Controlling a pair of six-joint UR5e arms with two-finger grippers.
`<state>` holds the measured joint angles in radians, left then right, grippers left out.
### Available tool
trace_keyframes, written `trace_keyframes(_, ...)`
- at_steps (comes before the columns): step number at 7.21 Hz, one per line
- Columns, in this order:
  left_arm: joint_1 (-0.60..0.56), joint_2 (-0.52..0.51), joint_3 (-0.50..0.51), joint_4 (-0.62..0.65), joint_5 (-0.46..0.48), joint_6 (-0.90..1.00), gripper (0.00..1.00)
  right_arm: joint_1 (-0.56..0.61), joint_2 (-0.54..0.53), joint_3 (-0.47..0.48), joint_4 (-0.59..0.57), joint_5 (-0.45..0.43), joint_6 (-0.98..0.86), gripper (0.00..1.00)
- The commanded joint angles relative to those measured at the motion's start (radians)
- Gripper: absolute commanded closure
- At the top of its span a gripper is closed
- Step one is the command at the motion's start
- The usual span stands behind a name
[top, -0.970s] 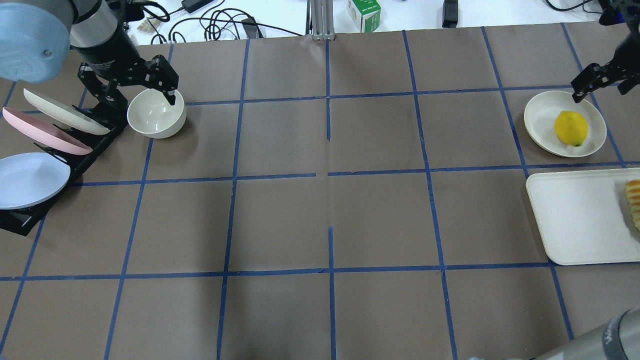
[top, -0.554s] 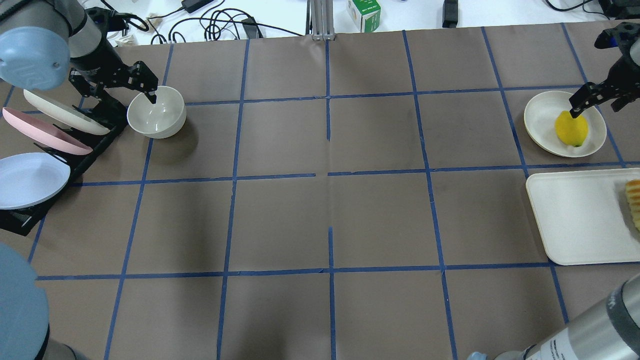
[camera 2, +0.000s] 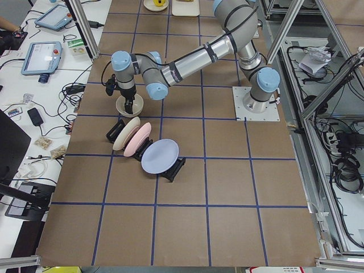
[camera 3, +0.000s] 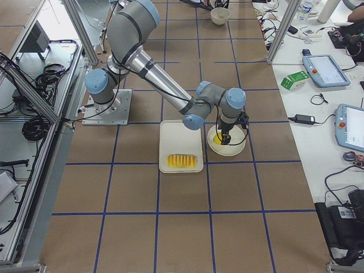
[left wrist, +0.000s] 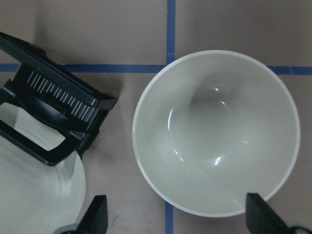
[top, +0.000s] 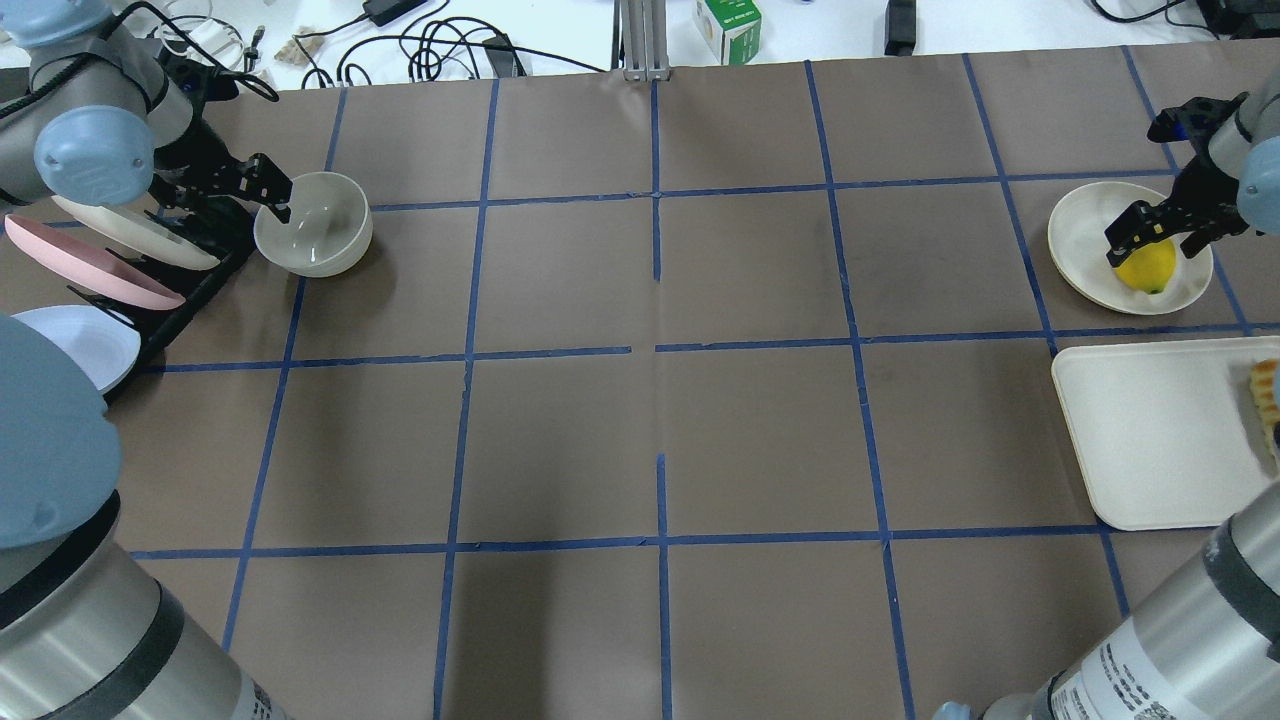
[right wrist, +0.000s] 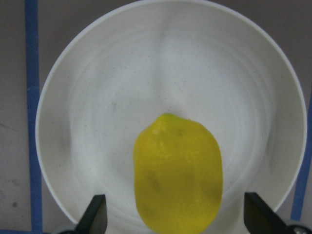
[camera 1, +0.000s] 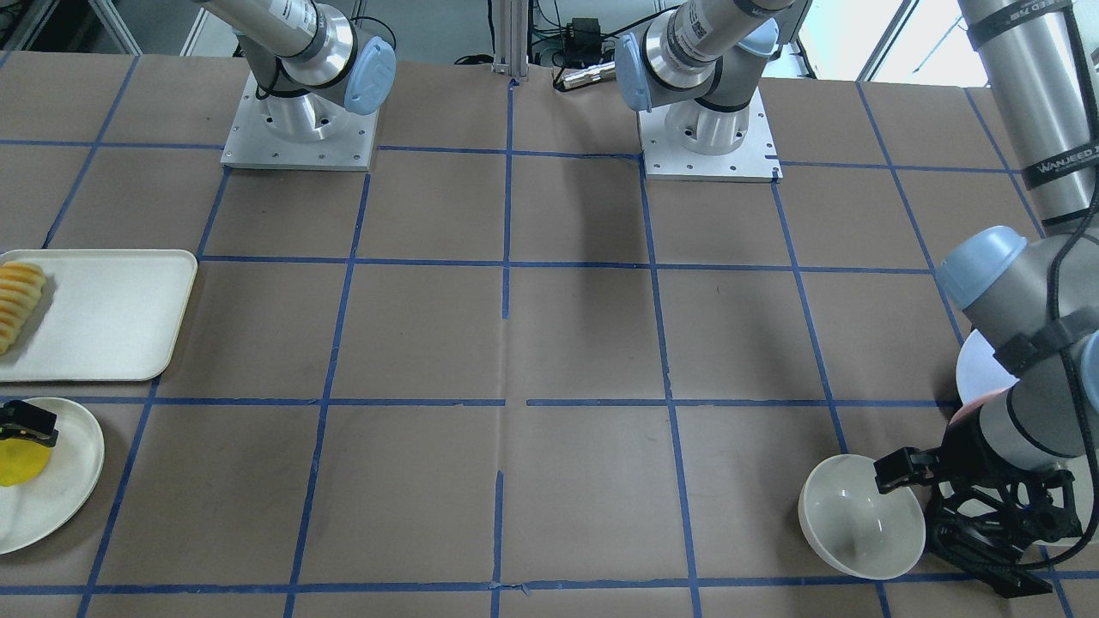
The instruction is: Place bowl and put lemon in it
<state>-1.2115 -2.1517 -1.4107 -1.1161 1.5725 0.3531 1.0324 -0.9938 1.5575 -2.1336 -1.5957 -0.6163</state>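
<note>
The bowl is wider than the open fingers, so the robot's left gripper will next pinch it by its thin rim.
The cream-white bowl stands upright on the table beside the dish rack; it also shows in the front view and in the left wrist view. My left gripper is open and low over the bowl's rack-side rim, with one finger outside the bowl and the other by the rim. The lemon lies on a flat cream plate at the far right. My right gripper is open just above the lemon, one finger on each side.
A black rack holds a cream, a pink and a blue plate upright left of the bowl. A white tray with sliced food lies next to the lemon's plate. A carton and cables lie past the far edge.
My left gripper has moved left across the bowl to its rack-side rim and come lower. My right gripper has come down from beside the plate to over the lemon. Both stay open.
</note>
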Motion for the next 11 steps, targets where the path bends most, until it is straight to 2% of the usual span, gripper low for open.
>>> trace_keyframes(1,0.004,-0.042,0.006,0.048,-0.003,0.007,0.00,0.000,0.014,-0.002,-0.008,-0.001,0.000,0.38)
trace_keyframes(2,0.006,-0.059,0.006,0.064,-0.003,0.007,0.00,0.000,0.011,-0.004,-0.005,-0.006,0.000,0.71)
trace_keyframes(3,0.006,-0.069,0.006,0.064,-0.005,0.007,0.07,0.000,-0.003,-0.007,0.013,-0.018,0.000,1.00)
trace_keyframes(4,0.007,-0.080,0.007,0.064,-0.006,0.007,0.28,0.000,-0.043,-0.005,0.064,-0.045,0.001,1.00)
trace_keyframes(5,0.006,-0.086,0.007,0.068,-0.006,0.007,0.38,0.001,-0.101,-0.005,0.123,-0.059,0.003,1.00)
trace_keyframes(7,0.006,-0.094,0.025,0.070,-0.008,0.007,0.50,0.021,-0.198,-0.005,0.232,-0.046,0.038,1.00)
trace_keyframes(9,0.007,-0.096,0.026,0.067,-0.020,0.012,0.90,0.099,-0.268,-0.005,0.323,-0.029,0.116,1.00)
trace_keyframes(10,0.007,-0.102,0.026,0.067,-0.041,0.017,1.00,0.147,-0.314,-0.005,0.384,-0.029,0.186,1.00)
trace_keyframes(11,0.007,-0.102,0.027,0.067,-0.042,0.017,1.00,0.175,-0.334,-0.004,0.415,-0.026,0.260,1.00)
